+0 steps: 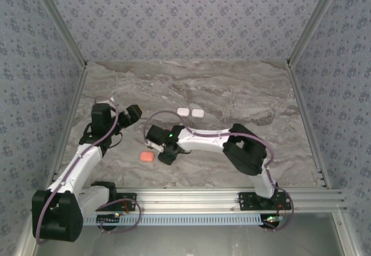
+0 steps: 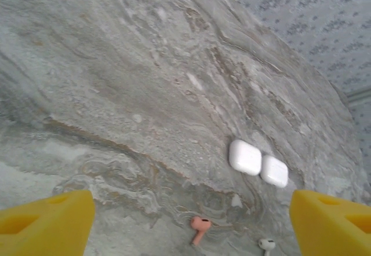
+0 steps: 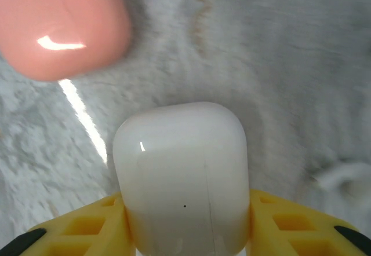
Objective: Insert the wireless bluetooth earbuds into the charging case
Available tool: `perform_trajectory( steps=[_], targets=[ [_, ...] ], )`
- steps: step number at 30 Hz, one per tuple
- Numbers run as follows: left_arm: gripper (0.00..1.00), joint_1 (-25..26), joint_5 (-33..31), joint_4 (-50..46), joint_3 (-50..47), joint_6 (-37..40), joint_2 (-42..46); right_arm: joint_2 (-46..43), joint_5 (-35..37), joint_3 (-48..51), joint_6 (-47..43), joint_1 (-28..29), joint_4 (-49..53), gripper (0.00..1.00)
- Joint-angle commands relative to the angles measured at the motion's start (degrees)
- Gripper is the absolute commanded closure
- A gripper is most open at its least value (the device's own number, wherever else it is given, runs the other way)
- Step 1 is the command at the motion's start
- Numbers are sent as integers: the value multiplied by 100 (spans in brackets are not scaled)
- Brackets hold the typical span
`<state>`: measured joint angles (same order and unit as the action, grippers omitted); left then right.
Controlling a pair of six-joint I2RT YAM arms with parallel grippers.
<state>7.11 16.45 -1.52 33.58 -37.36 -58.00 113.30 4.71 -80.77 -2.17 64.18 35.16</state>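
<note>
The left gripper takes hold of the white charging case by its body next, leaving the lid free, to open the case for the earbuds.
My right gripper (image 3: 186, 224) is shut on a closed white charging case (image 3: 182, 175), held between its yellow fingers (image 3: 87, 227) just above the marble table. A coral-red case (image 3: 61, 24) lies close ahead of it; from above this case (image 1: 147, 157) sits just left of the right gripper (image 1: 164, 153). My left gripper (image 2: 190, 212) is open and holds nothing, hovering at the table's left (image 1: 132, 113). Below it lie a coral-red earbud (image 2: 200, 228) and a white earbud (image 2: 266, 245). Other earbuds are hidden.
Two closed white cases (image 2: 244, 156) (image 2: 274, 170) lie side by side mid-table, seen from above as cases (image 1: 183, 112) (image 1: 197, 113). A blurred white bit (image 3: 342, 178) lies right of the held case. Patterned walls enclose the table on three sides.
</note>
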Motion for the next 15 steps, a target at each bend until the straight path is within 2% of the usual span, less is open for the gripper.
perform_trajectory(
  steps=[1, 5, 12, 15],
  targets=[
    [16, -16, 631, 140, 439, 176, -134, -975, 417, 341, 41, -189, -442, 59],
    [19, 171, 1186, 128, 906, 330, -380, -1868, 645, 794, -201, -458, -652, 59],
    [20, 881, 2148, 86, 1789, 761, -898, -3308, 783, 1383, -942, -944, -1032, 60],
    [20, 1216, 2277, -64, 2074, 1028, -1030, -3907, 987, 1657, -1409, -1053, -1305, 60]
  ],
)
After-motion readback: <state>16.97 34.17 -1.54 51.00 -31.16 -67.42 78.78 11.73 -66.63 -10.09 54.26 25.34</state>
